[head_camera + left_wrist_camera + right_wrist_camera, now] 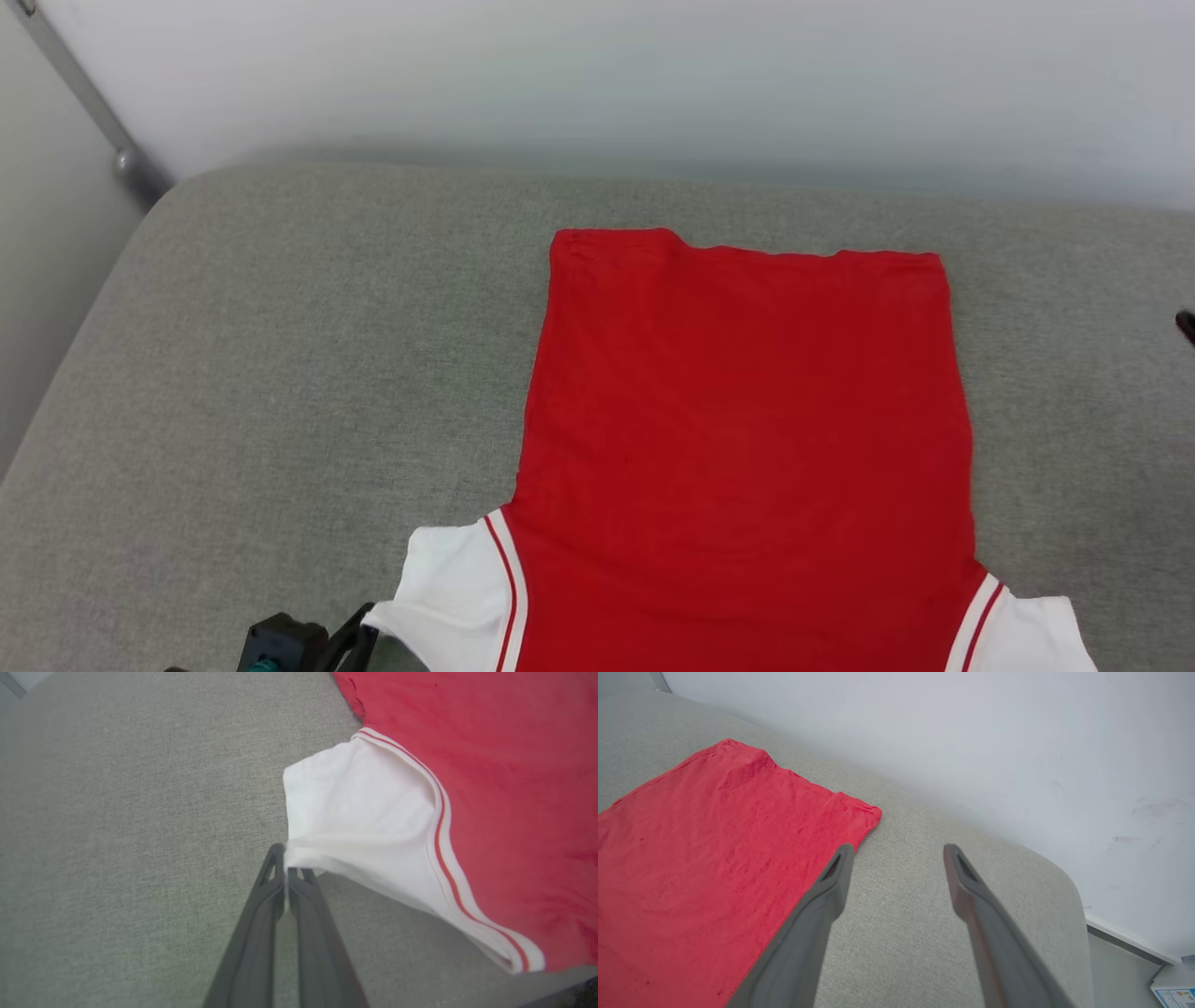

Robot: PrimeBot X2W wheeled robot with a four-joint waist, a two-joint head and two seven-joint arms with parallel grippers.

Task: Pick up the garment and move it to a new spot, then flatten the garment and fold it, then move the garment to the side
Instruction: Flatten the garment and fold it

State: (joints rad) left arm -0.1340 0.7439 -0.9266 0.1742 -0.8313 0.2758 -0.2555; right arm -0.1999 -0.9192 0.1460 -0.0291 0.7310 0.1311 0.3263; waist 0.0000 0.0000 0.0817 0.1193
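The right gripper takes hold of the garment by its red hem corner next, to get it laid out for folding.
The garment lies spread flat on the grey cushion, plain red side up, hem toward the wall and white sleeves toward me. My left gripper is shut on the outer edge of the white sleeve, lifting that edge a little; in the head view it sits at the bottom left by that sleeve. My right gripper hangs open over bare cushion, just right of the garment's far hem corner, with nothing between its fingers.
A white wall runs behind the cushion. A metal pole slants down at the back left. The cushion's rounded right end drops to the floor, where a printed box lies. Bare cushion stretches left of the garment.
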